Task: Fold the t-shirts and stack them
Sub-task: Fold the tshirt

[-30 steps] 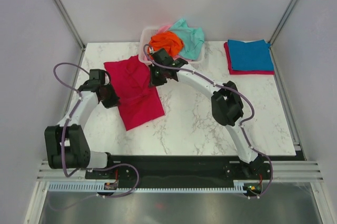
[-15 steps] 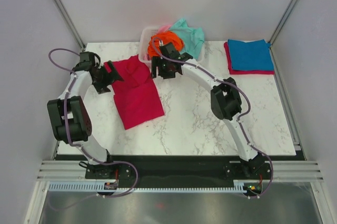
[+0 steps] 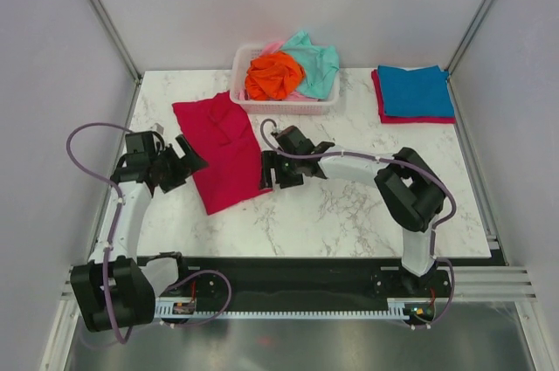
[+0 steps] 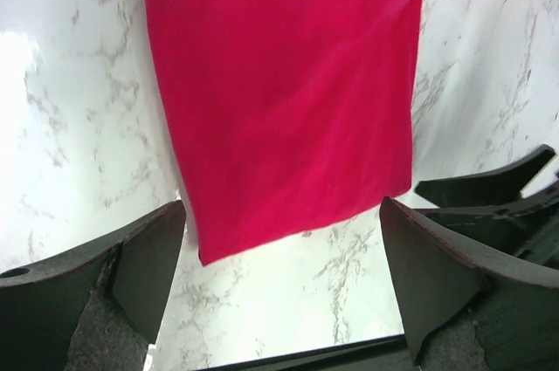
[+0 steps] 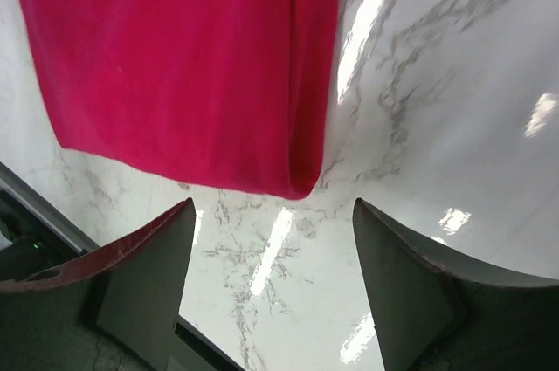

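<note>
My right gripper grabs the crimson t-shirt's near corner (image 3: 267, 190) (image 5: 298, 186) at its folded edge next, to fold the t-shirt's near end over the t-shirt.
A crimson red t-shirt (image 3: 223, 148) lies flat on the marble table as a long strip, its near end toward the arms. My left gripper (image 3: 188, 164) hovers open at the strip's near left edge, and the cloth (image 4: 288, 100) lies just beyond its fingers (image 4: 144, 257), untouched. My right gripper (image 3: 269, 172) is open at the near right corner, where the folded edge (image 5: 306, 127) stops short of its fingers (image 5: 410, 292). An orange t-shirt (image 3: 273, 74), a mint-teal one (image 3: 316, 61) and a sliver of pink (image 3: 272, 45) are heaped in the basket. A folded blue t-shirt (image 3: 415, 89) rests on a folded red one (image 3: 419, 118).
The white slatted basket (image 3: 284, 108) stands at the back centre, just beyond the crimson shirt's far end. The folded stack sits at the back right corner. Grey walls close in both sides of the table. The black base rail (image 3: 288, 271) runs along the near edge.
Both grippers let go of the crimson shirt and opened. The right arm then drew back along the shirt's right edge to its near right corner, and the left arm rose a little by the left edge. The shirt now lies flat.
</note>
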`<state>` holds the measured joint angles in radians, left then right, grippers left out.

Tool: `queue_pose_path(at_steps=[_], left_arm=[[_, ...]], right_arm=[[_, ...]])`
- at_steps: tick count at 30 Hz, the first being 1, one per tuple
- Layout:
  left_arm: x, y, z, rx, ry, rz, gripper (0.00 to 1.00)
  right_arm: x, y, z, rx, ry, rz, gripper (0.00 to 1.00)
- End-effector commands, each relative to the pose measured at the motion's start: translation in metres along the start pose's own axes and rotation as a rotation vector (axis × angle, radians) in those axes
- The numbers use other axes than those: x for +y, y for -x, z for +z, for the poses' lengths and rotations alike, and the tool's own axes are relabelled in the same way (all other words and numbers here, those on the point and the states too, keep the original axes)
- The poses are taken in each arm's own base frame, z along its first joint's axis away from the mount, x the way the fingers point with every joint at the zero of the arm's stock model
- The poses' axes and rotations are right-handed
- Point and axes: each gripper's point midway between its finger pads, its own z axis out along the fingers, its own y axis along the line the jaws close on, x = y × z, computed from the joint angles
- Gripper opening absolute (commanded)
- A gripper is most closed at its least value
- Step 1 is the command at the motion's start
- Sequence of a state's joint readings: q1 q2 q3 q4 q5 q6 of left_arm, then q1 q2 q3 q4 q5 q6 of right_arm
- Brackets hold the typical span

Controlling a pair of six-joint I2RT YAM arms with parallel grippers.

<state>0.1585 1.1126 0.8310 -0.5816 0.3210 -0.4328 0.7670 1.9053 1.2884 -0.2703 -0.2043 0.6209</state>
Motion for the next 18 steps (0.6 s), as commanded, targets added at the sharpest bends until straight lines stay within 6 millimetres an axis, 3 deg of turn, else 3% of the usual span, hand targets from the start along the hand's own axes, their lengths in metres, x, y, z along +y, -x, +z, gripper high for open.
queue_pose_path(at_steps=[1,4,7,11,13,14,18], left_arm=[[-0.004,-0.020,-0.005,0.021,-0.045,-0.048,1.00],[0.000,-0.031,-0.007,0.029,-0.037,-0.060,1.00],[0.006,-0.035,-0.009,0.023,0.013,-0.098,1.00],[0.011,-0.051,-0.004,0.043,0.063,-0.142,1.00],[0.016,-0.061,0.001,0.049,0.118,-0.139,1.00],[0.007,-0.073,0.003,0.072,0.116,-0.097,0.99],[0.018,-0.106,0.011,0.088,0.179,-0.135,0.98]], right_arm=[[0.018,-0.005,0.016,-0.015,0.103,0.017,0.80],[0.014,-0.012,0.028,0.007,0.107,0.038,0.76],[0.008,-0.018,0.037,0.014,0.098,0.043,0.63],[0.002,-0.023,0.042,0.020,0.090,0.044,0.23],[-0.001,-0.025,0.041,0.020,0.083,0.047,0.12],[-0.001,-0.025,0.040,0.020,0.085,0.046,0.09],[-0.004,-0.033,0.038,0.031,0.087,0.048,0.05]])
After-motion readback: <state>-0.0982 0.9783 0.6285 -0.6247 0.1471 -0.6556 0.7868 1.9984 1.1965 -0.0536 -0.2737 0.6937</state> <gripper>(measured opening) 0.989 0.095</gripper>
